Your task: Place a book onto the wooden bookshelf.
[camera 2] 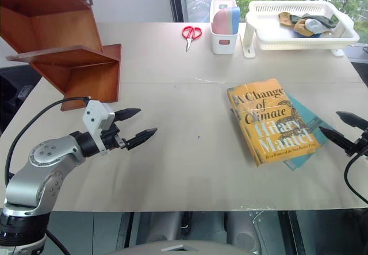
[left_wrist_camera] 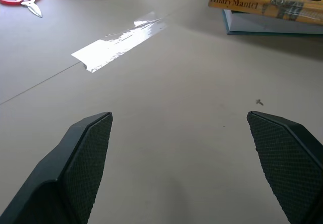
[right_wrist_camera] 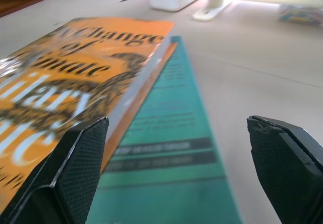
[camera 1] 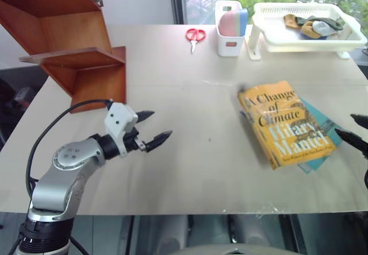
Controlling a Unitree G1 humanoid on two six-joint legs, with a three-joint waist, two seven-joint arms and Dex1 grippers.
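My left gripper pinches the yellow-orange book (camera 1: 284,123) by its printed spine edge (camera 1: 257,134) next, to put it on the shelf.
The yellow-orange book (camera 1: 284,123), "A Change of Climate", lies flat on the table's right side, on top of a teal book (camera 1: 323,130). The wooden bookshelf (camera 1: 69,42) stands at the table's far left. My right gripper (camera 1: 344,124) is open just right of the two books, pointing at them and touching nothing. In the right wrist view the book (right_wrist_camera: 65,82) and the teal cover (right_wrist_camera: 176,133) lie just beyond the open right gripper (right_wrist_camera: 176,119). My left gripper (camera 1: 163,123) hovers open and empty over the bare left-middle of the table, near the shelf's foot.
Red scissors (camera 1: 195,35), a white holder with coloured pads (camera 1: 230,28) and a white basket (camera 1: 307,37) holding cloths stand along the far edge. A strip of clear tape (left_wrist_camera: 118,42) lies on the table between the grippers.
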